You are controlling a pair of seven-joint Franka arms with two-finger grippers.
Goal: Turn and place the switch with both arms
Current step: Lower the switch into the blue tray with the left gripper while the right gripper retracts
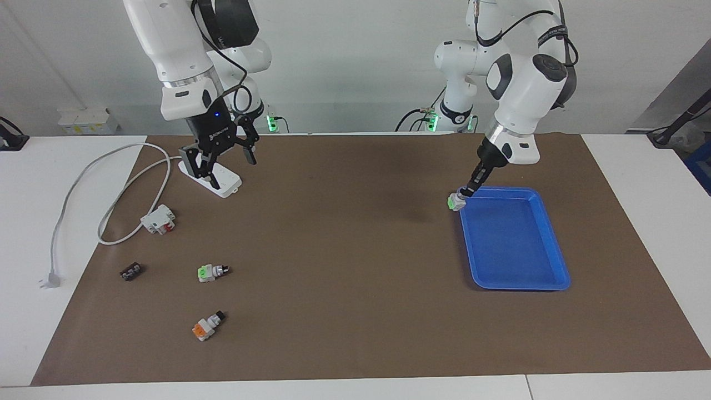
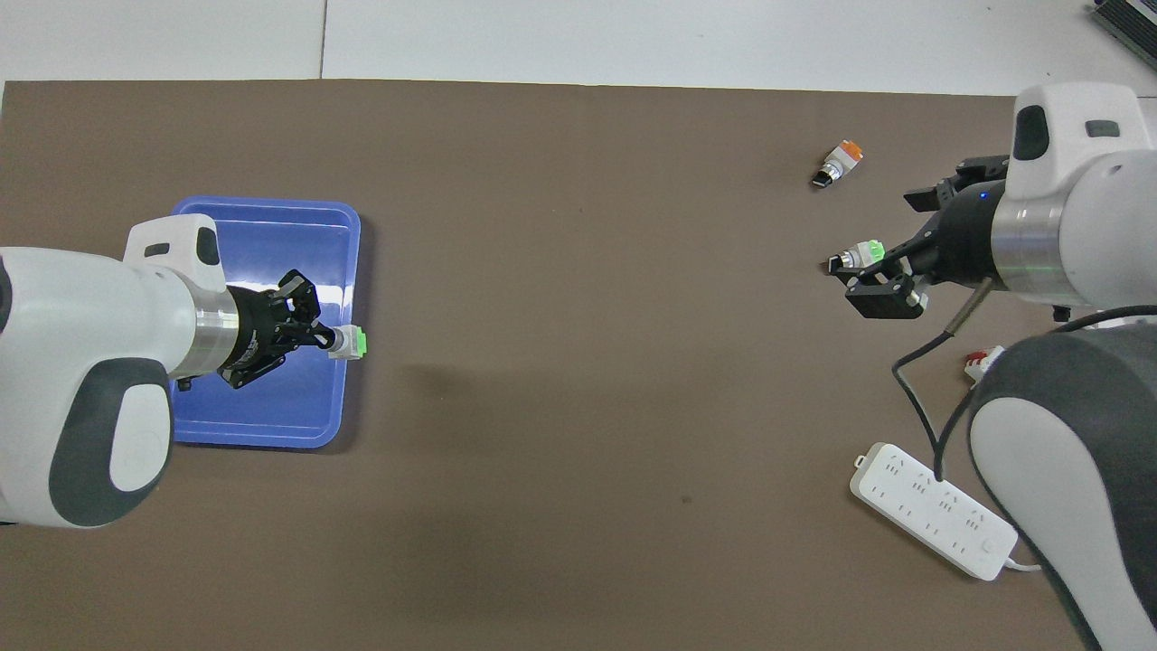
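Note:
The switch's green end sticks out past the blue tray's rim in the overhead view, so it's too early for my left gripper to let go of the switch. It should first move about 15 cm across, over the inside of the tray, and lower about 4 cm, then open.
My left gripper (image 1: 465, 193) is shut on the knob end of a green-ended switch (image 1: 456, 202). It holds the switch well above the rim of the blue tray (image 1: 514, 244), about midway along its side, green end pointing toward the table's middle. The overhead view shows the same gripper (image 2: 324, 339), switch (image 2: 348, 342) and tray (image 2: 271, 407). A second green-ended switch (image 1: 211, 272) lies on the brown mat toward the right arm's end. My right gripper (image 1: 228, 164) hangs open and empty, raised above the mat; from overhead this gripper (image 2: 881, 246) sits over that switch (image 2: 860, 254).
An orange-ended switch (image 1: 206, 326) lies farther from the robots than the second green one. A white-and-red block (image 1: 159, 219), a small black part (image 1: 131, 271), and a white power strip (image 1: 214, 176) with its looped cable (image 1: 72, 194) lie at the right arm's end.

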